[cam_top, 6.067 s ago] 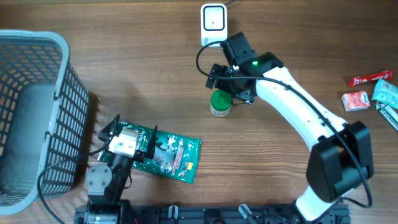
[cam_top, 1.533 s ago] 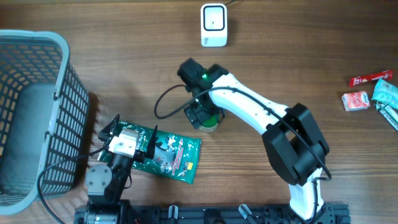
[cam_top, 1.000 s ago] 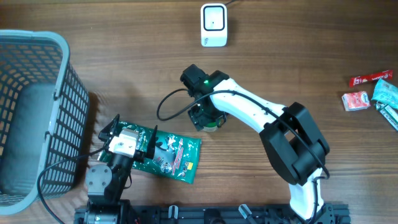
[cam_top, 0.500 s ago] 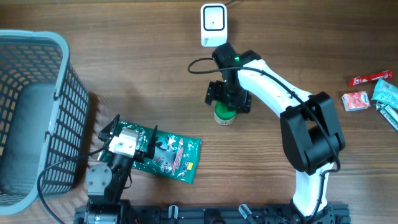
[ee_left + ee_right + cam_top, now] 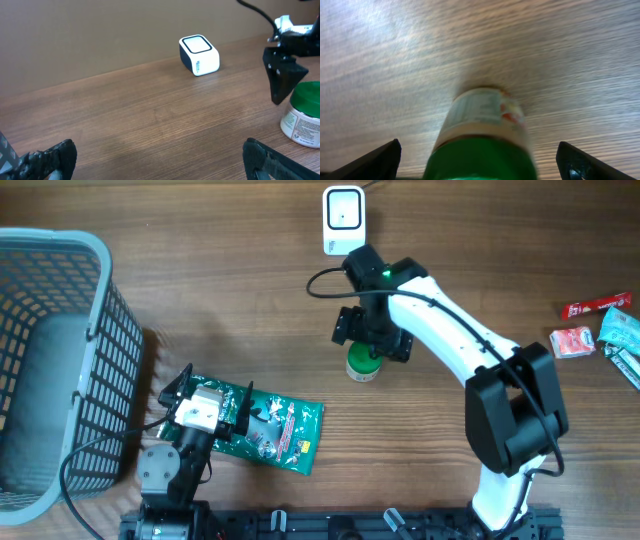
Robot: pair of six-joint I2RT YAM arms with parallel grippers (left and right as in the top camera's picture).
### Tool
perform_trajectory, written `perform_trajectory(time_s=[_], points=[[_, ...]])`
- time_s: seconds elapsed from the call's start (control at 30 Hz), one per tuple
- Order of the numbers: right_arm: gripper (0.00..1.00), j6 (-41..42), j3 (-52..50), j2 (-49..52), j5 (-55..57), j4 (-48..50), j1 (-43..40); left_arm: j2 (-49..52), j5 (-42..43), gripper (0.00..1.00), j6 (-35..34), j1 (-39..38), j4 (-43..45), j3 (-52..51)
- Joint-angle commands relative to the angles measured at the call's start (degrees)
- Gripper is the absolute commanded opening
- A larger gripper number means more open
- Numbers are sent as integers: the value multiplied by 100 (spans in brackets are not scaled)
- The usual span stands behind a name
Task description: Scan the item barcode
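My right gripper takes hold of the jar [image 5: 302, 117] by the sides of its white body from above next, leaving the barcode uncovered for scanning.
A white jar with a green lid [image 5: 362, 367] stands upright on the table, below the white barcode scanner [image 5: 343, 220]. My right gripper [image 5: 371, 338] hovers just over the jar, open. In the right wrist view the jar [image 5: 482, 125] sits between the spread fingers [image 5: 376, 161] without touching either one. My left gripper [image 5: 212, 392] rests open and empty at the near left, over a green snack packet [image 5: 285, 430]. From the left wrist view I see the scanner [image 5: 199, 54] and the jar [image 5: 302, 117] with the right gripper's fingers [image 5: 282, 75] above it.
A grey mesh basket [image 5: 60, 360] fills the left side. Small red and teal packets [image 5: 595, 330] lie at the right edge. The scanner's cable runs off the far edge.
The right gripper held the jar and shifted it a little, then opened and let it go standing on the table. The left arm has not moved.
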Motion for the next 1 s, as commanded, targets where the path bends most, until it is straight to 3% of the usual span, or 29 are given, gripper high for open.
perform_trajectory(time_s=[0.0,0.17,0.6,0.9,0.97], points=[[99,79,-216,-105,142,85,365,-42,74,100,-35,-20,-22,-22],[99,527,-680,-105,448,319,457,-42,74,100,-35,-20,-20,-20],[90,815,-702,243,103,664,428,-42,74,100,-35,-20,-22,-22],[70,584,-675,529,-1012,575,192,-42,74,100,-35,-20,-20,-22],[66,404,-507,527,-1303,98,59,-42,74,100,-35,-20,-22,-20]])
